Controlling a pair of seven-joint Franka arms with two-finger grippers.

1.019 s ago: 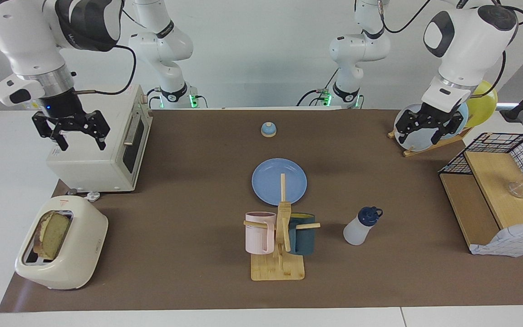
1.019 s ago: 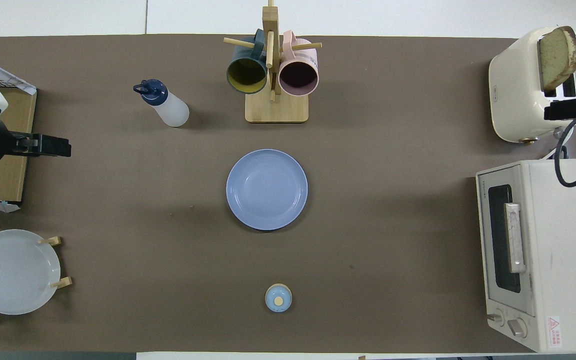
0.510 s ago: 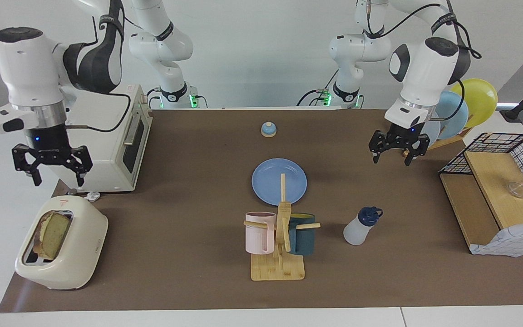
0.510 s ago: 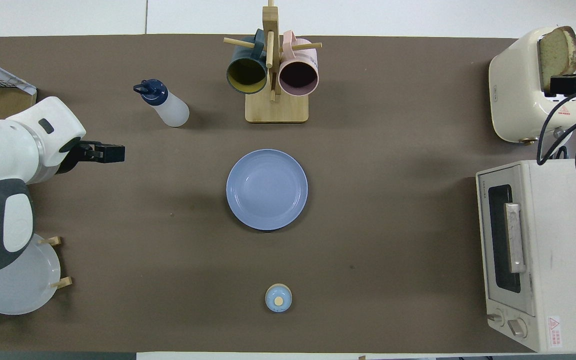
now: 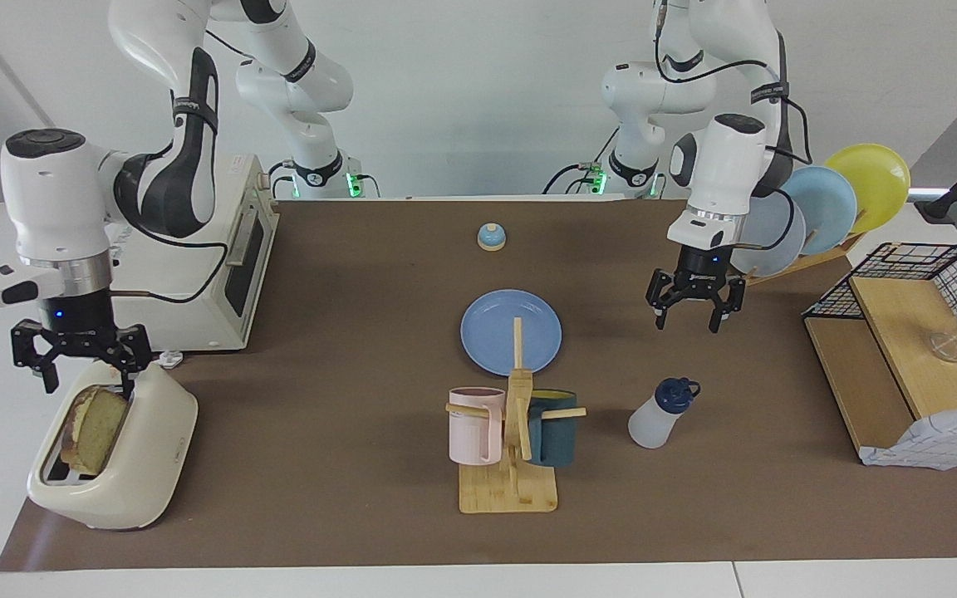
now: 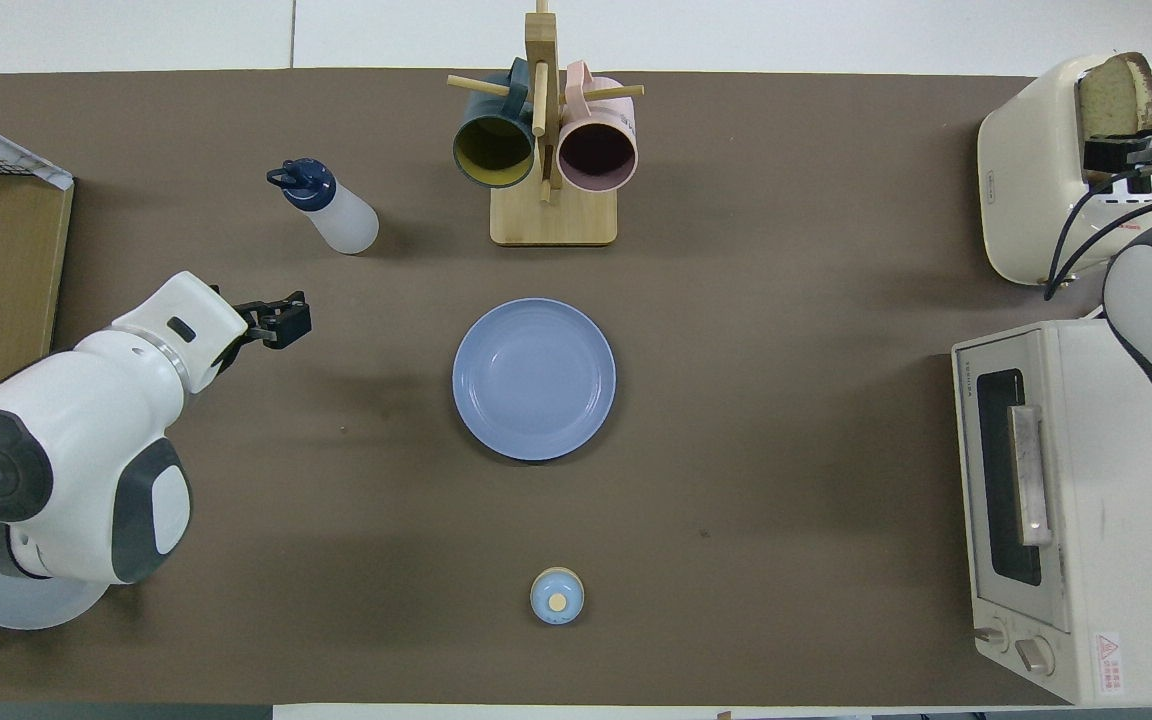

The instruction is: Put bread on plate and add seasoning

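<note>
The robot's right gripper will next grab the bread by its exposed top edge, because the lower part of the bread is inside the toaster slot (image 6: 1080, 106).
The bread (image 5: 96, 425) (image 6: 1108, 88) stands upright in a slot of the cream toaster (image 5: 142, 465) (image 6: 1031, 170) at the right arm's end of the table. My right gripper (image 5: 86, 378) (image 6: 1126, 155) hangs open just above the slice, its fingers on either side of the top edge, not closed on it. The blue plate (image 5: 491, 332) (image 6: 534, 378) lies flat mid-table. The seasoning bottle (image 5: 657, 419) (image 6: 336, 215) stands farther from the robots than the plate, toward the left arm's end. My left gripper (image 5: 687, 322) (image 6: 281, 322) hangs open over the bare mat between plate and shelf.
A mug tree (image 5: 509, 490) with a pink and a dark mug stands just past the plate. A toaster oven (image 5: 188, 307) sits beside the toaster. A small bell (image 5: 491, 237), a rack of upright plates (image 5: 819, 220) and a wooden shelf with a wire basket (image 5: 902, 349) are also here.
The right gripper dropped down over the bread in the toaster. The left gripper left the wooden shelf and moved toward the table's middle, lower over the mat.
</note>
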